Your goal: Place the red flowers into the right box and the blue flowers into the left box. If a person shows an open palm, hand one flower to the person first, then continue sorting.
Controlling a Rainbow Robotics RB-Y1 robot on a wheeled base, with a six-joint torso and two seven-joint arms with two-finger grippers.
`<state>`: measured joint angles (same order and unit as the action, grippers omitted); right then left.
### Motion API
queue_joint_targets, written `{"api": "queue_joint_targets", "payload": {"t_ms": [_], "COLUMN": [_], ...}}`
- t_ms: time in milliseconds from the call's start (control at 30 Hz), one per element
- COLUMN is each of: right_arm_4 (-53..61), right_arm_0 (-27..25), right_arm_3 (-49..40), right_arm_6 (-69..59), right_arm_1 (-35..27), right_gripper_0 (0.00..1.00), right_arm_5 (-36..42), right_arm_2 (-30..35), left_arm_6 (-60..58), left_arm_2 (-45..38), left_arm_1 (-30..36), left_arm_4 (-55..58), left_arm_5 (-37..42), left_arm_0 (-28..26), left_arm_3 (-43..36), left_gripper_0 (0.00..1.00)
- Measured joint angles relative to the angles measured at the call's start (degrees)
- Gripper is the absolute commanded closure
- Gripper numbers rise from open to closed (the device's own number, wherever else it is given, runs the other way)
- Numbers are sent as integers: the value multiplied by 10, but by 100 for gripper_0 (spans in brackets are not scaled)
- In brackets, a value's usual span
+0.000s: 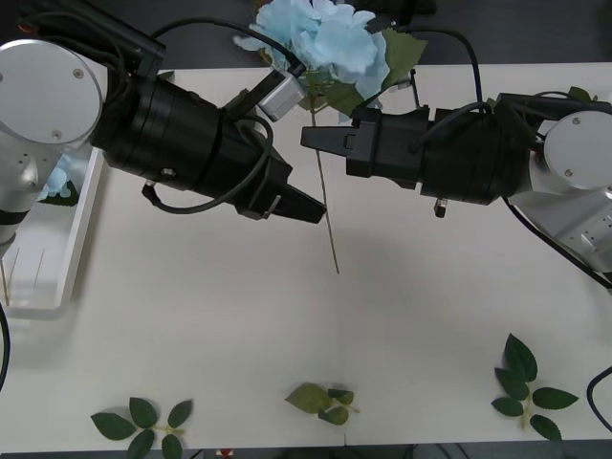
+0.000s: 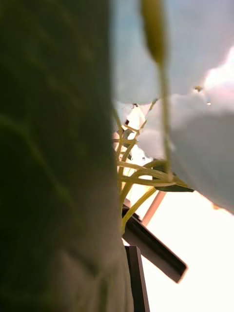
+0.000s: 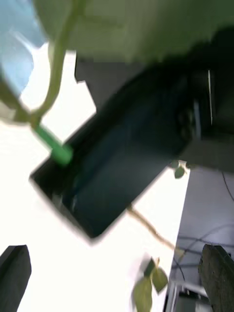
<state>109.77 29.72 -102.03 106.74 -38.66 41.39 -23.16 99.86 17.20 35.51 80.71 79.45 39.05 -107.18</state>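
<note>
My left gripper should next grab the flower by its bare lower stem (image 1: 330, 229) (image 3: 150, 226), because my right gripper's fingers and the leaves crowd the stem just below the head.
A pale blue flower (image 1: 325, 38) with big green leaves hangs over the table's far middle, its thin stem (image 1: 328, 220) trailing down toward me. My right gripper (image 1: 312, 138) reaches in from the right and is shut on that stem just below the head; in the right wrist view the petals (image 2: 195, 58) and a leaf (image 2: 53, 161) crowd in close. Just left of the stem, my left gripper (image 1: 301, 207) stands open, its fingers (image 3: 14, 273) spread apart. The left box (image 1: 81, 215) holds another blue flower (image 1: 59, 182). The red flowers and the right box are out of view.
Loose green leaf sprigs lie along the table's near edge at the left (image 1: 143, 426), middle (image 1: 325, 402) and right (image 1: 526, 387). The white tabletop (image 1: 191, 316) between them and the arms is bare.
</note>
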Motion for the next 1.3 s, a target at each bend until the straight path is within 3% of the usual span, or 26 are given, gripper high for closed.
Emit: {"api": "queue_joint_targets", "payload": {"t_ms": [167,400,700,1000,1300], "right_arm_4": [0,0,0,0,0], "right_arm_0": [0,0,0,0,0], "right_arm_3": [6,8,9,11,11], "right_arm_6": [1,2,18,18,18], "right_arm_1": [0,2,2,2,2], "right_gripper_0": [100,100,100,100,100], "right_arm_5": [0,0,0,0,0], "right_arm_2": [0,0,-1,-1,-1], "left_arm_6": [0,0,3,98,99], "left_arm_2": [-37,-63,-65,-66,-83], "left_arm_1": [0,6,16,5,-47], "left_arm_4": [12,22,8,36,83], "left_arm_5": [56,56,-61,-157,-176], "left_arm_0": [-1,-9,-68,-144,-164], "left_arm_3": [0,0,-1,-1,-1], "left_gripper_0": [0,0,0,0,0]}}
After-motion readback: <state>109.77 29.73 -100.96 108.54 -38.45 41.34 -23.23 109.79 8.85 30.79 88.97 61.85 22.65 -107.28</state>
